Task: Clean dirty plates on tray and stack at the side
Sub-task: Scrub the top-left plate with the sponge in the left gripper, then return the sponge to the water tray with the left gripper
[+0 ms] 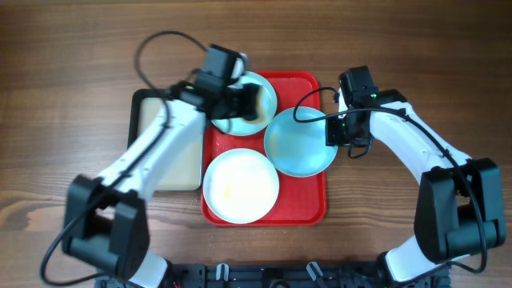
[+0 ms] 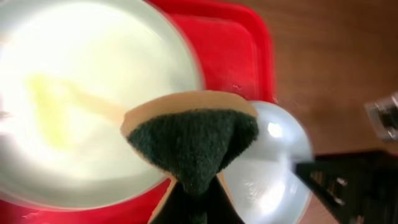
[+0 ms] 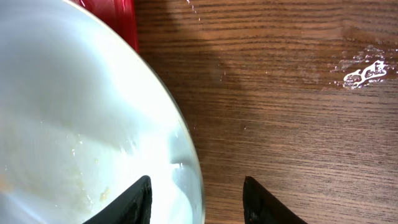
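Observation:
The blue plate's rim lies between my right gripper's open fingers and closing now would catch it, so it is time to close on it.
Three plates lie on the red tray [image 1: 308, 204]. A pale blue plate [image 1: 260, 120] with a yellow smear sits at the far left, also in the left wrist view [image 2: 81, 93]. A blue plate [image 1: 300, 144] is at the right and a white plate [image 1: 240, 186] at the front. My left gripper [image 1: 250, 102] is shut on a green-and-tan sponge [image 2: 193, 140] over the far plate's near-right edge. My right gripper [image 1: 339, 132] is open and straddles the blue plate's right rim [image 3: 186, 143], with one finger over the plate and one over the wood [image 3: 196, 199].
A smaller black-rimmed tray with a beige inside [image 1: 180, 160] lies left of the red tray, under my left arm. Bare wooden table [image 1: 400, 72] surrounds both trays. A small wet patch [image 3: 367, 73] shines on the wood to the right.

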